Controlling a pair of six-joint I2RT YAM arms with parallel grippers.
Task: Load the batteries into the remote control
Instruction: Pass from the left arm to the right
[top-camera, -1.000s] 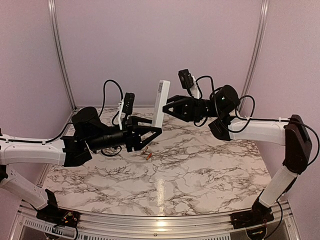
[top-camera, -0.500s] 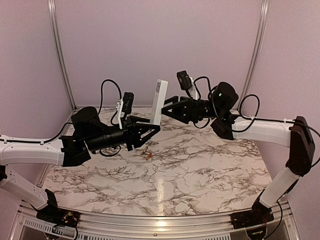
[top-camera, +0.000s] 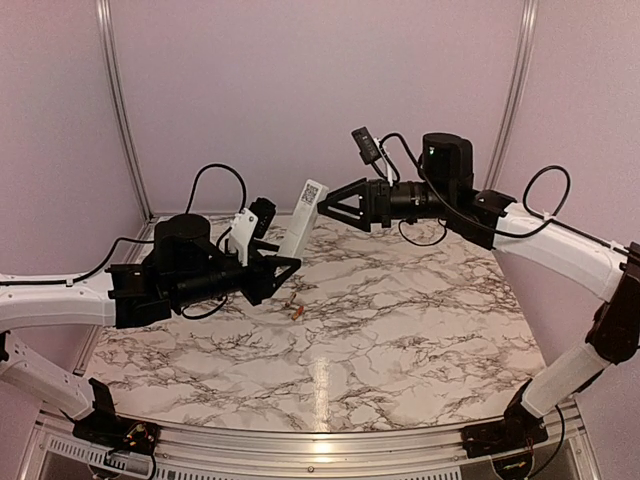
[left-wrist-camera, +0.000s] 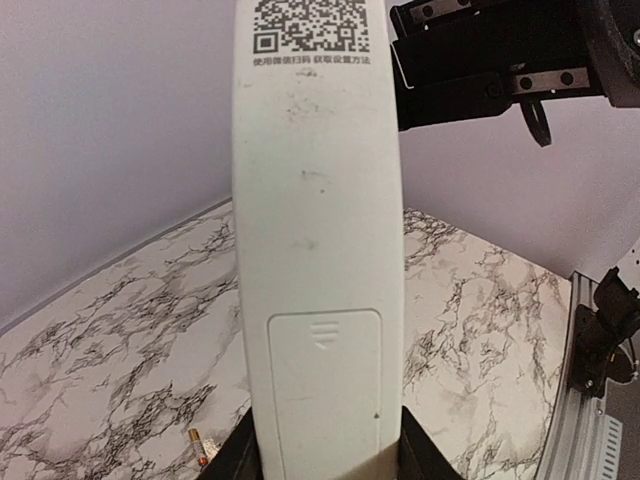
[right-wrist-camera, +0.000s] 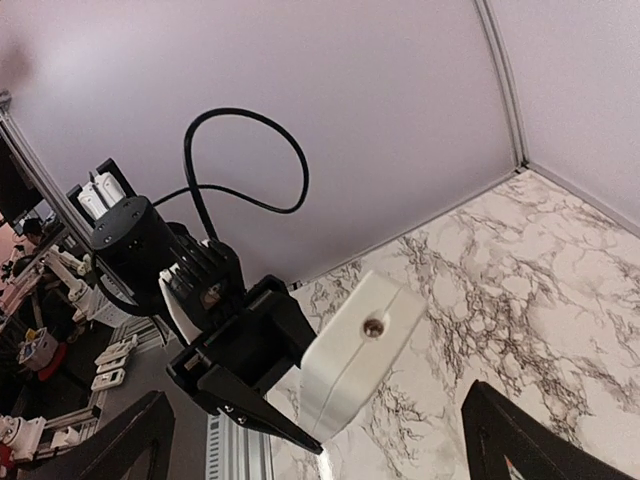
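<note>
My right gripper will next grab the remote control by its QR-code end (top-camera: 310, 194) to load the batteries, which leaves the battery cover free to be opened.
The white remote control (top-camera: 303, 215) leans up and to the right above the table, its lower end clamped in my left gripper (top-camera: 284, 263). In the left wrist view the remote control (left-wrist-camera: 318, 230) shows its back, with a QR code and the battery cover in place, and my left gripper (left-wrist-camera: 325, 468) is shut on it. My right gripper (top-camera: 330, 203) hangs open just beyond the remote's top end, not touching it. From the right wrist the remote's end (right-wrist-camera: 362, 345) sits between the wide-spread fingers (right-wrist-camera: 130, 440). The orange batteries (top-camera: 296, 312) lie on the marble; one battery (left-wrist-camera: 197, 443) shows beside the left finger.
The marble table top (top-camera: 420, 330) is walled by pale panels at the back and sides, with metal posts (top-camera: 118, 110) in the back corners. A metal rail (top-camera: 300, 440) runs along the near edge by the arm bases.
My right gripper has let go of the remote, opened wide and risen slightly. The left arm has pulled back to the left, tilting the remote over.
</note>
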